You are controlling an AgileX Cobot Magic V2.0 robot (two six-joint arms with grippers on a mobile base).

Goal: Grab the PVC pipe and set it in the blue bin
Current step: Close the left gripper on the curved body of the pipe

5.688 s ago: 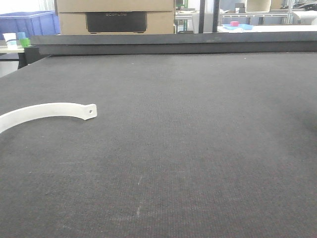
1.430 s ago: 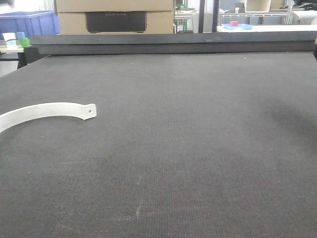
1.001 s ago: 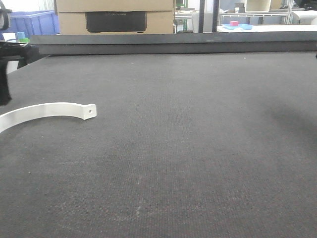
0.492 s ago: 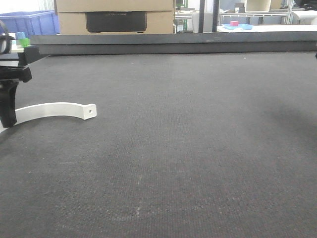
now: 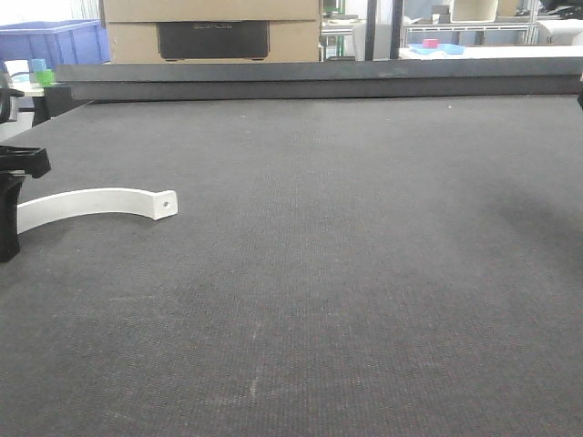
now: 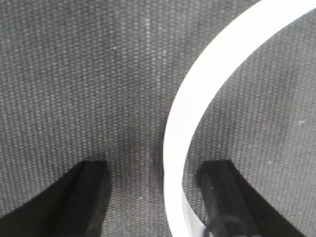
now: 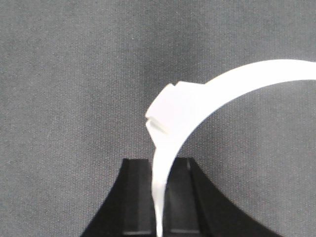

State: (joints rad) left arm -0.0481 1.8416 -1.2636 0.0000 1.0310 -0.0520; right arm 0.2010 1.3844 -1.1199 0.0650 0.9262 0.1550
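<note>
My left gripper grabs the white PVC pipe (image 5: 100,199) by its curved body (image 5: 27,215) next, to place the pipe in the blue bin.
A white curved PVC pipe (image 5: 100,199) lies on the dark mat at the left, its squared end with a small hole pointing right. My left gripper (image 5: 9,238) is down at the pipe's left part. In the left wrist view the pipe (image 6: 197,94) runs between the open fingers (image 6: 86,197), nearer the right one, and the left gripper (image 6: 153,170) is not gripping it. My right gripper (image 7: 159,165) is shut on another white curved PVC piece (image 7: 197,106) with a squared block, held above the mat.
A blue bin (image 5: 64,41) stands beyond the table's far left corner. A cardboard box (image 5: 214,32) sits behind the table's raised far edge (image 5: 319,82). A small blue tray (image 5: 437,47) is on a bench at the back right.
My left gripper came into view from the left and dropped down over the pipe's left part. The pipe on the mat has not moved.
</note>
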